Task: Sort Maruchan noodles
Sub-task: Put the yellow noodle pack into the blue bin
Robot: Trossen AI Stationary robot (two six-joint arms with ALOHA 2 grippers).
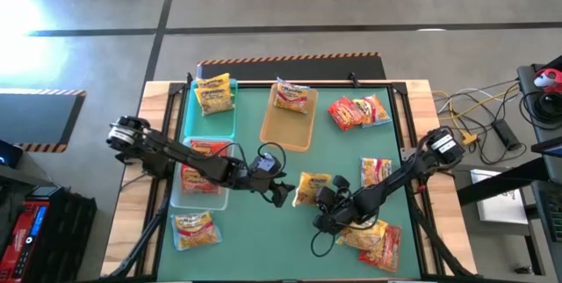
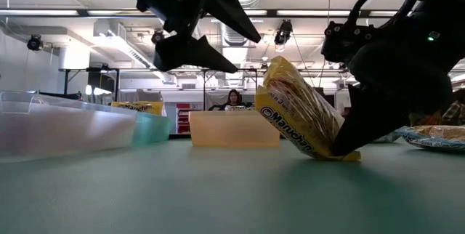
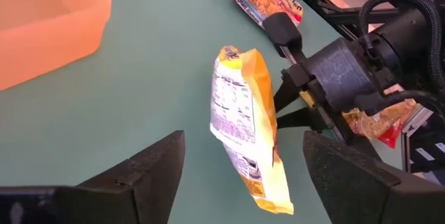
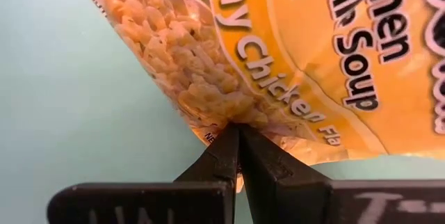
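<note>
The left gripper needs to sort the yellow packet into the teal tray [image 1: 215,125], so it needs to grab the packet by its flat sides next.
A yellow Maruchan noodle packet [image 1: 311,186] stands tilted at mid-table, its lower edge [image 2: 328,155] on the green mat. My right gripper [image 1: 327,202] comes in from the right and is shut on it. My left gripper [image 1: 283,193] hovers open just left of the packet and above the mat. In the left wrist view its two fingers [image 3: 146,172] stand wide on either side of the packet [image 3: 243,123] without touching it. My right gripper pinches the yellow packet's crimped end seam [image 4: 233,121] between its two shut fingers, only at their free ends. The fingers slant down from the table's right side. The packet rises tilted from the hold, with its lower edge [image 2: 341,155] on the mat.
A teal tray [image 1: 230,123] at the far left holds two yellow packets, a tan tray [image 1: 290,129] holds another packet, and a clear tray [image 1: 176,197] holds red ones. Loose packets lie at the near left [image 1: 195,228], far right [image 1: 360,112], right [image 1: 376,171] and near right [image 1: 379,241].
</note>
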